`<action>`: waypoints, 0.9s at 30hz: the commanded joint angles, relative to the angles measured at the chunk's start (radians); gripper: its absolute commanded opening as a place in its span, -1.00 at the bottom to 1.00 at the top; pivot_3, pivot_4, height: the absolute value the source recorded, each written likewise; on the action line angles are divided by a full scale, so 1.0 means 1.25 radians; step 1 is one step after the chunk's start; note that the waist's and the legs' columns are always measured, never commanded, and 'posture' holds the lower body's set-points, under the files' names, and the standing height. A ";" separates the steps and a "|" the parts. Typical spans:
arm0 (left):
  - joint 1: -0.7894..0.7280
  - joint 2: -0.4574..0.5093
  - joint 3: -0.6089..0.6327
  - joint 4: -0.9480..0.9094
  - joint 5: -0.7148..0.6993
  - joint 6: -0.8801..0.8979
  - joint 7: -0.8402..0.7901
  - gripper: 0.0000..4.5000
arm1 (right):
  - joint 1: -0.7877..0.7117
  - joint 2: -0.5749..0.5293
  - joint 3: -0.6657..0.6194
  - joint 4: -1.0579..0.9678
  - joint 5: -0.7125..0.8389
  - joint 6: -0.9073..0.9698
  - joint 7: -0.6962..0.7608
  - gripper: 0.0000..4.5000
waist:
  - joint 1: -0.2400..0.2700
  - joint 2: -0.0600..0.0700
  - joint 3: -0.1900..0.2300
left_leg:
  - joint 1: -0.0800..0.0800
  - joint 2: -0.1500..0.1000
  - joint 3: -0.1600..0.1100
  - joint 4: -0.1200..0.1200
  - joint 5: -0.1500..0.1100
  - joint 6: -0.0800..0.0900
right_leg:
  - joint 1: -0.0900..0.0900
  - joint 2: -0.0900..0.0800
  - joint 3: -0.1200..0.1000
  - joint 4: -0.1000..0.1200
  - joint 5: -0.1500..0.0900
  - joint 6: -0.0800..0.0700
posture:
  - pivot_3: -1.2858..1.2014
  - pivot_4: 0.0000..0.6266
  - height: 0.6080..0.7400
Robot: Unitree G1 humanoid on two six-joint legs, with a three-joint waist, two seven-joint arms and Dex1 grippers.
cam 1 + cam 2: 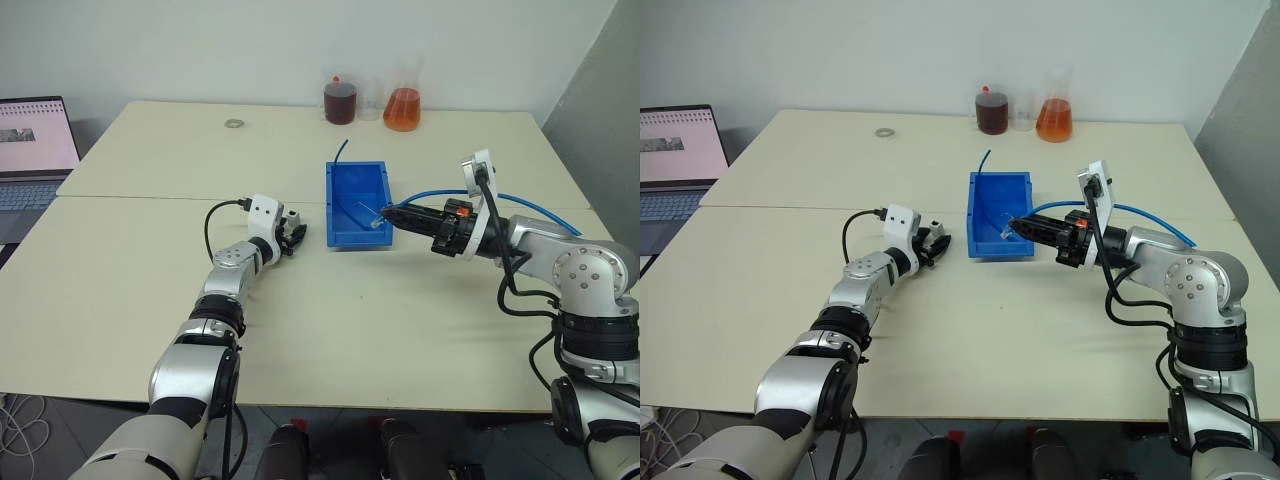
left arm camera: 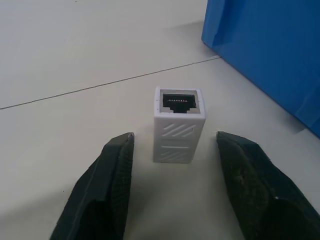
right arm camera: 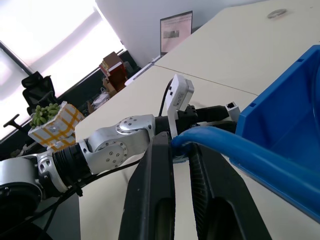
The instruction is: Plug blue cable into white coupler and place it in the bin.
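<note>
The left gripper takes hold of the coupler's ridged body (image 2: 175, 139) next, leaving the white coupler's socket (image 2: 179, 103) free to receive the blue cable.
The white coupler (image 2: 178, 127) lies on the table just left of the bin (image 1: 331, 205), its dark socket facing up. My left gripper (image 2: 175, 139) is open around it, with a gap on each side between the fingers (image 2: 112, 170) and the block. My right gripper (image 1: 387, 213) is shut on the blue cable (image 1: 430, 193), holding it near its end above the table in front of the bin. The clear plug (image 1: 372, 216) sticks out over the table in front of the bin. The rest of the cable arcs back to the right over the arm.
A short dark blue cable stub (image 1: 342, 149) rises at the bin's far wall. Two flasks, dark red (image 1: 340, 101) and orange (image 1: 402, 109), stand at the table's back edge. A small ring (image 1: 234, 123) lies at the back left, and a laptop (image 1: 30, 150) sits far left.
</note>
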 commanded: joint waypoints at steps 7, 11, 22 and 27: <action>-0.026 -0.013 -0.004 0.054 0.026 -0.026 0.010 -0.66 | -0.003 -0.004 -0.033 -0.031 0.011 -0.004 -0.009 -0.93 | 0.000 0.000 0.000 | 0.000 0.000 0.000 0.000 0.000 0.000 | 0.000 0.000 0.000 0.000 0.000 0.000 | 0.03 -0.52 1.00; -0.024 -0.011 -0.002 0.057 0.033 -0.026 0.024 -0.66 | -0.003 -0.003 -0.035 -0.034 0.011 -0.007 -0.014 -0.93 | 0.000 0.000 0.000 | 0.000 0.000 0.000 0.000 0.000 0.000 | 0.000 0.000 0.000 0.000 0.000 0.000 | 0.03 -0.52 1.00; 0.250 0.221 -0.043 -0.478 -0.116 0.182 -0.487 -0.66 | -0.003 -0.029 -0.023 -0.054 0.003 0.000 -0.002 -0.93 | -0.024 0.000 0.000 | 0.000 0.002 0.001 -0.001 0.000 0.000 | -0.002 0.001 0.000 0.003 -0.001 -0.002 | 0.03 -0.52 1.00; 0.377 0.310 -0.073 -0.663 -0.149 0.182 -0.622 -0.66 | -0.013 -0.032 0.002 -0.055 -0.007 -0.003 0.022 -0.93 | -0.021 0.001 0.000 | 0.001 0.002 -0.001 -0.001 0.000 0.000 | -0.002 0.001 0.000 0.006 -0.002 -0.003 | 0.03 -0.52 1.00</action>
